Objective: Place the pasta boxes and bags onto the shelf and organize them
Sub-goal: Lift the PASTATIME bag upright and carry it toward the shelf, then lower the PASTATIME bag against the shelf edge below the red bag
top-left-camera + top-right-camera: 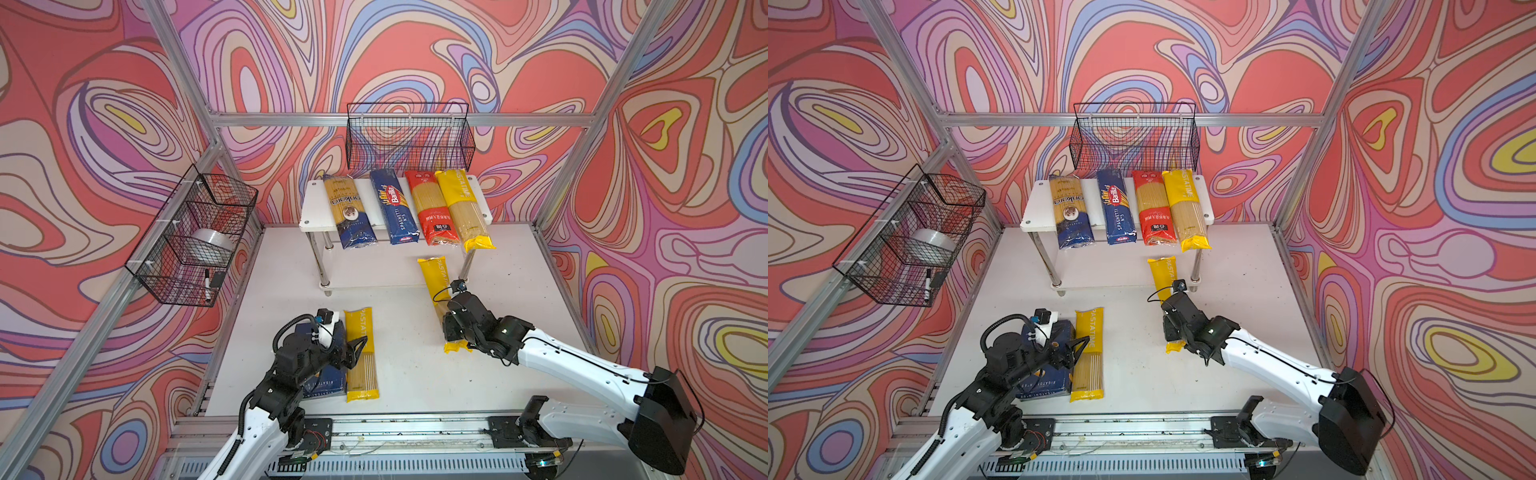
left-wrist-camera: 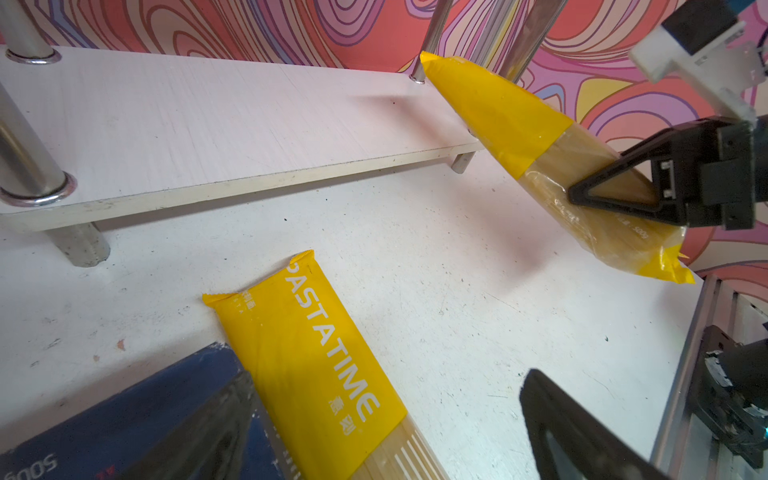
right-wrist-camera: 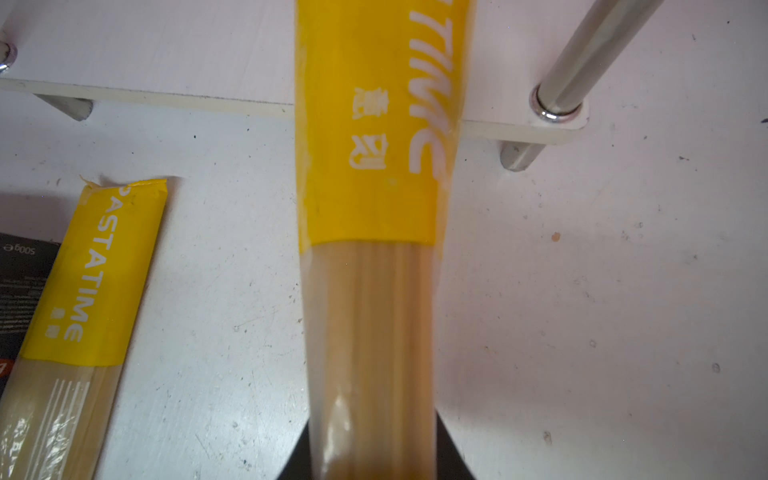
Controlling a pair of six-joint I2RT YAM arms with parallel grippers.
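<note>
Most of the yellow bag hangs outside the lower board's front edge (image 1: 400, 286), so the bag moves inward, before my right gripper releases it.
The shelf (image 1: 316, 208) stands at the back. On its top board lie a dark blue and gold bag (image 1: 349, 212), the Barilla spaghetti box (image 1: 392, 205), a red bag (image 1: 430, 208) and a yellow bag (image 1: 463, 208). My right gripper (image 1: 451, 328) (image 3: 370, 449) is shut on a second yellow PASTATIME bag (image 1: 434, 278) (image 3: 370, 166). That bag is tilted, its far end over the lower board (image 3: 166, 41). My left gripper (image 1: 361, 345) (image 2: 386, 436) is open above a third yellow bag (image 1: 361, 353) (image 2: 316, 353). This bag lies flat beside the rigatoni box (image 1: 328, 378) (image 2: 145, 399).
A black wire basket (image 1: 409, 137) hangs on the back wall above the shelf. Another basket (image 1: 191, 237) on the left wall holds a tape roll and a marker. An aluminium rail (image 1: 415, 428) runs along the table's front edge.
</note>
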